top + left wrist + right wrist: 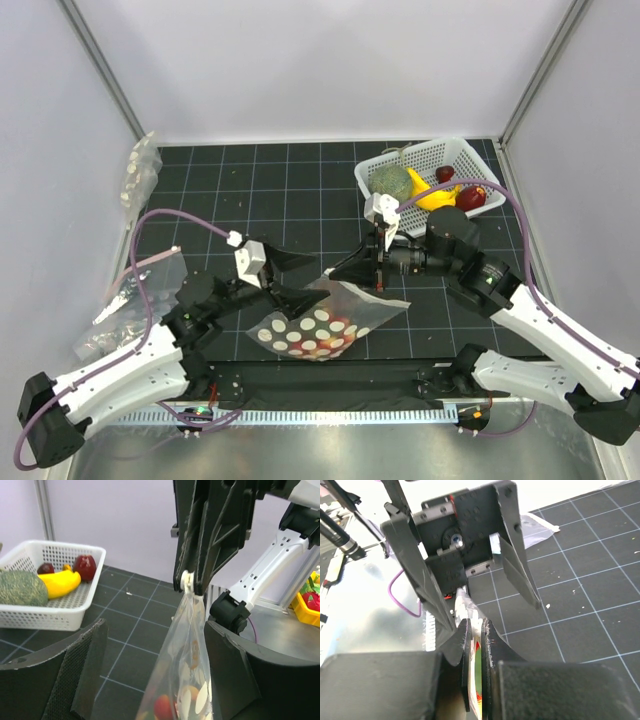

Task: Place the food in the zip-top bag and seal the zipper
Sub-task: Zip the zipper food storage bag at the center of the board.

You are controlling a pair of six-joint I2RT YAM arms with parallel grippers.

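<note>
The left gripper grabs the zip-top bag's raised edge [328, 275] [190, 593] close beside my right gripper next, to seal the zipper along that edge.
The zip-top bag [318, 325], clear with white dots, lies in front of the arms with one edge lifted. The food [340, 327], small red fruits, sits inside it and shows low in the left wrist view as food [164, 707]. My right gripper [333, 273] is shut on the bag's raised edge, and the plastic is pinched between its fingers [492, 640]. My left gripper [318, 282] is open, with one finger on either side of the hanging bag [187, 645] and not touching it. I cannot make out the zipper as a separate strip.
At the back right a white basket [470, 160] holds a yellow banana [432, 195], a round green vegetable [392, 182] and dark red fruits. Clear bags [130, 300] with white dots lie at the far left [140, 170] and near the left arm. A yellow bin [310, 602] stands off the mat.
</note>
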